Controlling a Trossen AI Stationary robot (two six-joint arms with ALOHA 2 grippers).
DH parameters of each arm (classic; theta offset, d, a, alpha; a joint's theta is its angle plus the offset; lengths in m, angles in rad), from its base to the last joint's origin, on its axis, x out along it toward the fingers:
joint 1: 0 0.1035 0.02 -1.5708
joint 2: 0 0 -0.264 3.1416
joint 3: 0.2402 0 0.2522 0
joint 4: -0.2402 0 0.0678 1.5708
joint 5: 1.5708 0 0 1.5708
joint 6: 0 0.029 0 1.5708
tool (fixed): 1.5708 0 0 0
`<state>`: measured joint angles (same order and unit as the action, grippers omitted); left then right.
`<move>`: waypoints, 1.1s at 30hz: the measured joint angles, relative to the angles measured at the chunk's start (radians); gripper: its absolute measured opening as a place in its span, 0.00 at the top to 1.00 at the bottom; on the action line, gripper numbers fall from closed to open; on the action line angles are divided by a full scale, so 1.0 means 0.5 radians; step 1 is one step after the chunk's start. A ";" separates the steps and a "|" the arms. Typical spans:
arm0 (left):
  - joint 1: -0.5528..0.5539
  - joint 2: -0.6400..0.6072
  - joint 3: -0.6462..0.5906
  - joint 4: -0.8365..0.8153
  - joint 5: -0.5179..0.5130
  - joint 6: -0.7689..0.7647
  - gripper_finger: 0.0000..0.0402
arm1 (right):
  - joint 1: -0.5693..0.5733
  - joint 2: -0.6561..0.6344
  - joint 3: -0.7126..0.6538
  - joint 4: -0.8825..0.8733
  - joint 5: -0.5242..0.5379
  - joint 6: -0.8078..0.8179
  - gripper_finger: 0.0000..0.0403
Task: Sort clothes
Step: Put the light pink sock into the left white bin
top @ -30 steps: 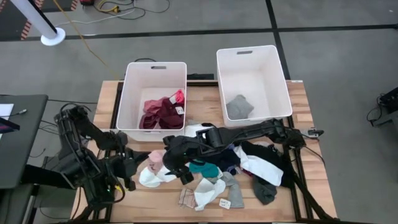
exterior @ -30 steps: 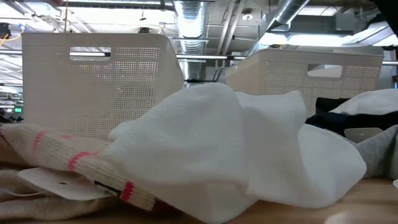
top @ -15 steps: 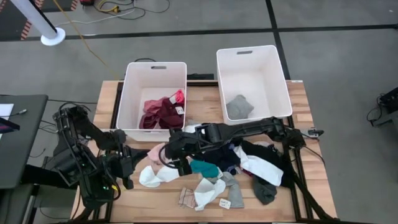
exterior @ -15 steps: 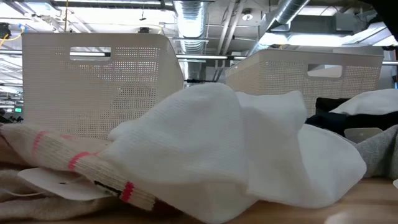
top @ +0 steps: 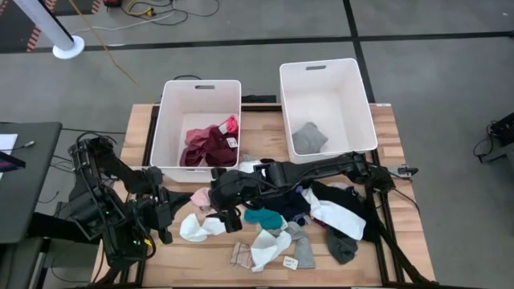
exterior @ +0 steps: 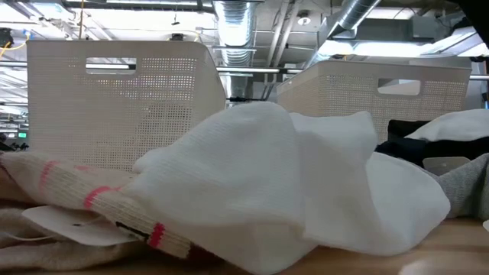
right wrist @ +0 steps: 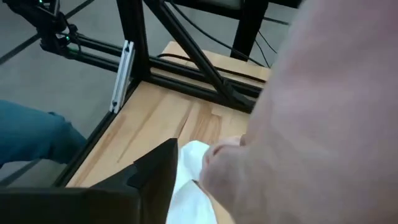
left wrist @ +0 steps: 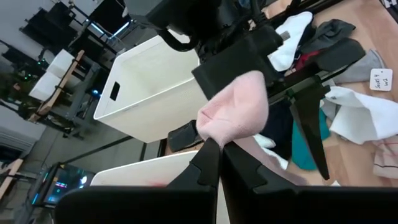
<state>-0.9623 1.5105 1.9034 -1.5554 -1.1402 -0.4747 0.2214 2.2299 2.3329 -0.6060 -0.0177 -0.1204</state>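
Observation:
The pink garment needs to be sorted into the white bin with maroon clothes (top: 199, 116), so my right gripper will grab it by its bunched middle (top: 201, 198) next.
My left gripper (left wrist: 214, 155), at the table's left, is shut on a pink garment (left wrist: 239, 112), which it holds off the table. My right gripper (top: 226, 215) reaches in from the right and stands open, with the pink garment (top: 201, 198) between its fingers. One right finger (right wrist: 155, 174) shows beside the pink fabric; the fabric hides the other. More clothes lie in a heap on the table: a white one (top: 197, 229), a teal one (top: 263, 217), black and white ones (top: 337, 213) and a grey one (top: 341, 249). In the low view a white garment (exterior: 290, 183) fills the middle, with bins and other clothes around it. My left gripper pinches one end of the pink garment (left wrist: 216, 132) between its two fingertips. The rest bunches up beyond the fingertips, clear of the table. Whether my right gripper's open fingers touch the pink garment, I cannot tell.
Two white bins stand at the table's far side. The left bin (top: 165, 120) holds maroon and pink clothes (top: 210, 144). The right bin (top: 285, 104) holds a grey garment (top: 309, 138). Tagged socks (top: 273, 250) lie near the front edge.
My right gripper has rolled a little at the pink garment while staying open. The left gripper and the garment have kept their place.

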 joint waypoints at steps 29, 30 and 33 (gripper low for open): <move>-0.017 0.001 -0.183 -0.031 0.214 -0.482 0.68 | -0.029 -0.070 -0.001 -0.198 0.005 -0.250 1.00; -0.021 0.001 -0.213 -0.030 0.223 -0.521 0.67 | -0.029 -0.086 0.000 -0.195 0.019 -0.258 1.00; -0.035 0.002 -0.297 -0.030 0.269 -0.645 0.65 | -0.029 -0.160 0.000 -0.260 0.048 -0.281 1.00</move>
<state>-0.9798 1.5116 1.7548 -1.5705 -1.0058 -0.7971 0.2070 2.1500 2.3329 -0.7357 0.0063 -0.2607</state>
